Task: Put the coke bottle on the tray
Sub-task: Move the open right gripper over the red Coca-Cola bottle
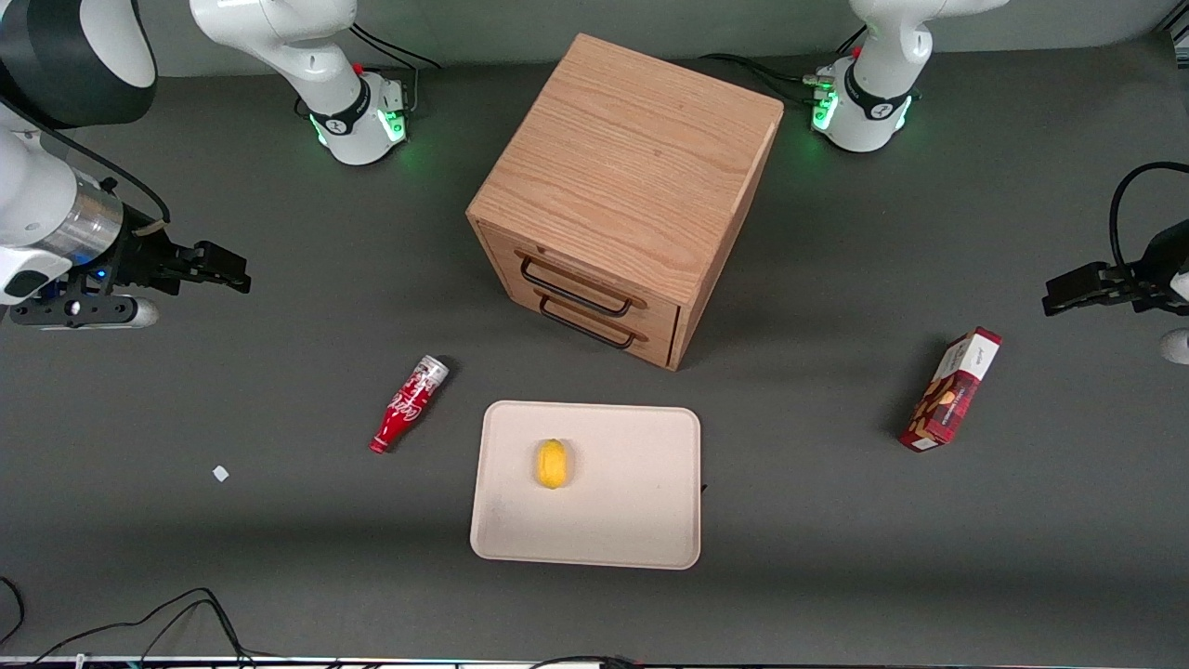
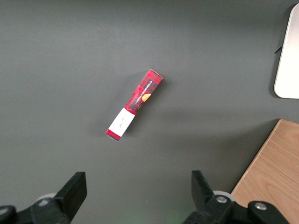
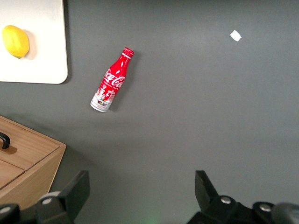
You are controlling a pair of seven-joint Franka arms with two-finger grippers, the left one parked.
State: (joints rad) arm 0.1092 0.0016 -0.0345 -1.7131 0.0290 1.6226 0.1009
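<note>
The coke bottle should be placed on the tray (image 1: 641, 520), so my right gripper should next grab the bottle by its labeled body (image 1: 413, 392).
The coke bottle (image 1: 410, 404) lies on its side on the dark table beside the tray (image 1: 641, 520), toward the working arm's end, its red cap pointing nearer the front camera. It also shows in the right wrist view (image 3: 111, 82). The cream tray (image 3: 42, 65) holds a yellow lemon (image 1: 552, 463). My right gripper (image 1: 228, 269) hovers high above the table, farther from the front camera than the bottle and well apart from it. Its jaws stand wide open and empty (image 3: 140, 191).
A wooden two-drawer cabinet (image 1: 622, 195) stands farther from the front camera than the tray. A red snack box (image 1: 951, 388) lies toward the parked arm's end. A small white scrap (image 1: 220, 473) lies near the bottle. Cables run along the front edge.
</note>
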